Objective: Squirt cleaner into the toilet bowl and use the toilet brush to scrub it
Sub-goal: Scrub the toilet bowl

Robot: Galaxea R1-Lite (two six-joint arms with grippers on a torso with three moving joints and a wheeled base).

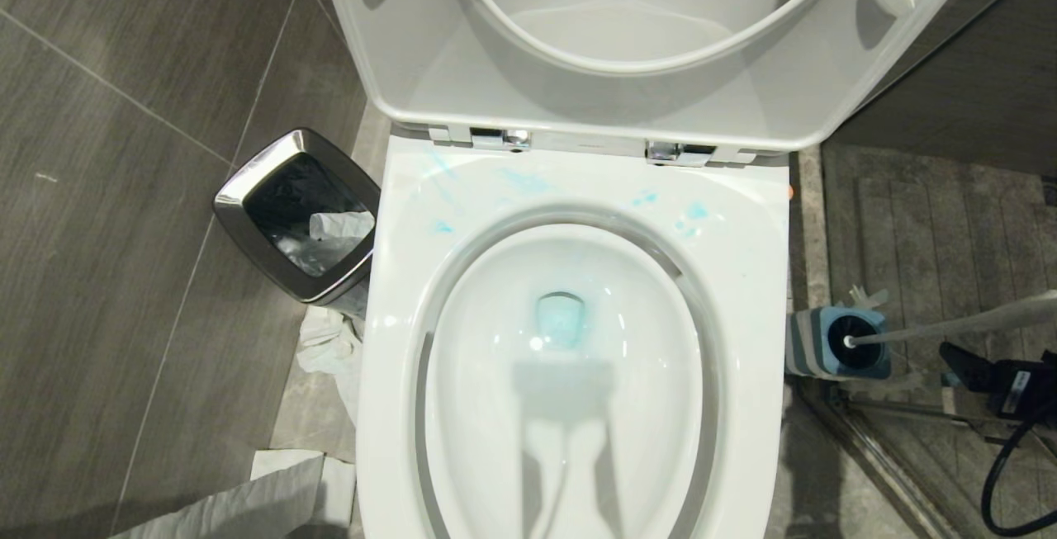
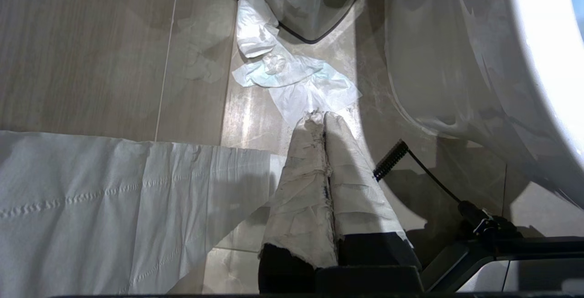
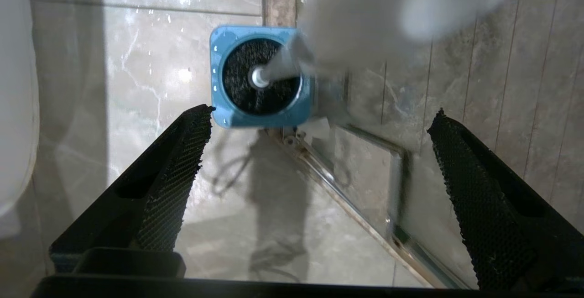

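I will grab the toilet brush by its pale handle (image 1: pixel 976 321) next with my right gripper, which leaves the toilet brush's dark head free to scrub the toilet bowl.
The toilet bowl (image 1: pixel 743 291) fills the head view with seat and lid raised. Turquoise smears lie on its back rim and tinted water sits in the drain. The toilet brush (image 1: pixel 950 327) stands with its dark head in a blue-and-grey holder (image 1: pixel 805 345) on the floor to the right, its pale handle leaning right. My right gripper (image 3: pixel 321 111) hovers over the holder, open wide and empty. The brush handle (image 3: pixel 365 10) passes close by the camera, outside the fingers. My left gripper (image 2: pixel 319 114), fingers wrapped in pale paper, hangs shut over the floor left of the toilet. The cleaner is out of view.
A chrome-rimmed black bin (image 1: pixel 301 213) stands left of the toilet, with crumpled tissue (image 2: pixel 292 79) on the floor beside it. A paper sheet (image 2: pixel 114 197) lies near the left gripper. A metal floor rail (image 3: pixel 346 188) runs past the holder. A black cable (image 1: pixel 1003 473) loops at right.
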